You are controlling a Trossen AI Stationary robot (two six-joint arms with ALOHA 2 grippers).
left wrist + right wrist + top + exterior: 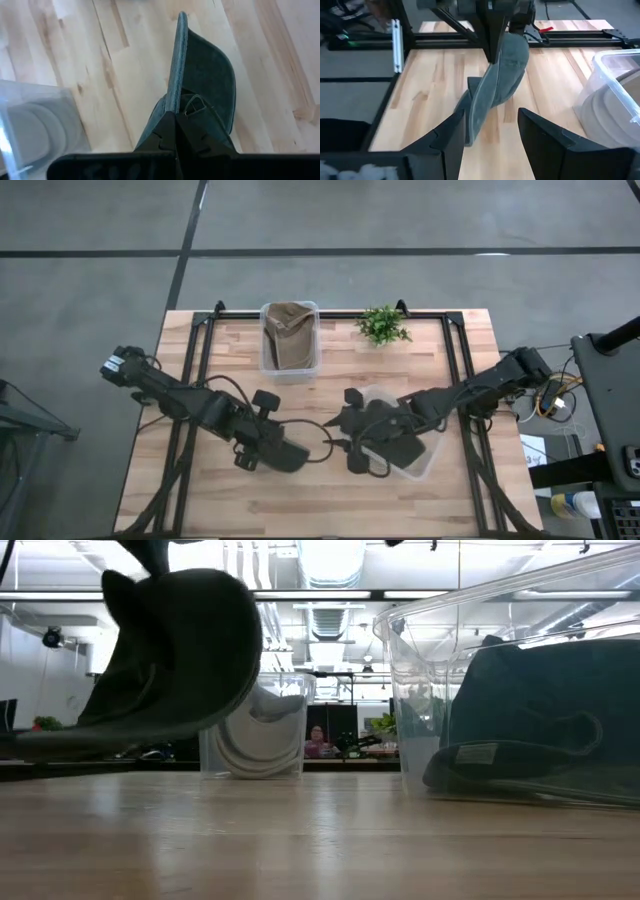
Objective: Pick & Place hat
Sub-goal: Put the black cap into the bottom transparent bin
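My right gripper needs to grip the dark grey-green hat by its brim's edge next, to take it over for the clear bin.
My left gripper is shut on a dark grey-green hat, which hangs clear above the wooden table. The hat also shows in the left wrist view and the right wrist view. My right gripper is open and empty. It stands level just right of the held hat, next to a clear bin that holds another dark hat. A second clear bin at the far edge holds a tan hat. My left gripper pinches the hat's thin edge between its two shut fingers. The fingers come from above, pointing down. The hat hangs below them, lifted clear of the table, its edge running on away from the fingers.
A small green plant stands at the far edge, right of the tan hat's bin. Black frame rails run along both table sides. Bare wood lies along the near edge.
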